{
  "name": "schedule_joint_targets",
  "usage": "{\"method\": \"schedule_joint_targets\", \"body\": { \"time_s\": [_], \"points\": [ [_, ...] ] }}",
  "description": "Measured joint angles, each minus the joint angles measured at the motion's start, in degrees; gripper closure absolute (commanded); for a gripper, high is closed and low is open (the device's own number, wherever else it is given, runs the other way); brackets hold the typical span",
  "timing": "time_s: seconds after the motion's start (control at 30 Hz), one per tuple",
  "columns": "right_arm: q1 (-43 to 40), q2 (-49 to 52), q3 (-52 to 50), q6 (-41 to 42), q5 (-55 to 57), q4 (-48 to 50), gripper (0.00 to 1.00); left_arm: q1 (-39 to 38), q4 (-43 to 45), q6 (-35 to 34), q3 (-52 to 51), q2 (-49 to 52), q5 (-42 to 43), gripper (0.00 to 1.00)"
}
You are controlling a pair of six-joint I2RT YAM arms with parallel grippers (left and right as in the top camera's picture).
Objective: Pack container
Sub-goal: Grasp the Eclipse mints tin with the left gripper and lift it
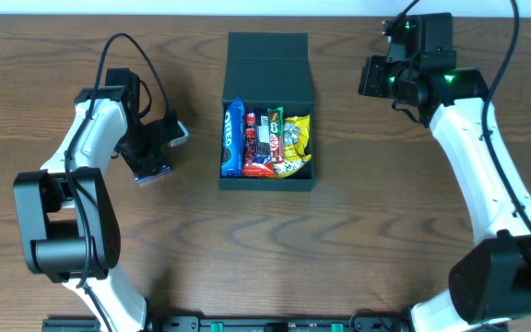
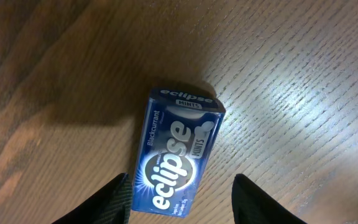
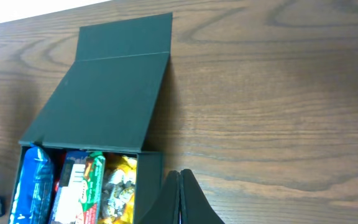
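I need to grab the blue Eclipse mints box [image 1: 153, 173] by its narrow sides with my left gripper next, leaving the box's MINTS-labelled end free, to pack it.
The dark teal-black container [image 1: 267, 74] sits at the table's middle with its flap lid open toward the back. Inside lie a blue Oreo packet [image 1: 233, 138], red and green bars and a yellow packet [image 1: 295, 143]. It also shows in the right wrist view [image 3: 114, 93]. A blue Eclipse mints box [image 2: 176, 158] lies on the table left of the container [image 1: 152, 166]. My left gripper [image 2: 182, 199] is open, its fingers on either side of the mints box's near end. My right gripper [image 3: 180, 186] is shut and empty, right of the container's corner.
The wooden table [image 1: 385, 203] runs all round the container. The white far edge of the table shows in the right wrist view [image 3: 36, 15].
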Motion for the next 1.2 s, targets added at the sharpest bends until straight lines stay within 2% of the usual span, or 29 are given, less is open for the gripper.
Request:
{"method": "schedule_joint_targets", "body": {
  "time_s": [0.1,1.2],
  "points": [
    [0.00,0.00,0.00,-0.02,0.44,0.00,0.98,0.00,0.00,0.55,0.02,0.66,0.17,0.39],
    [0.00,0.00,0.00,0.00,1.01,0.39,0.94,0.00,5.35,1.33,-0.02,5.81,0.79,0.41]
  ]
}}
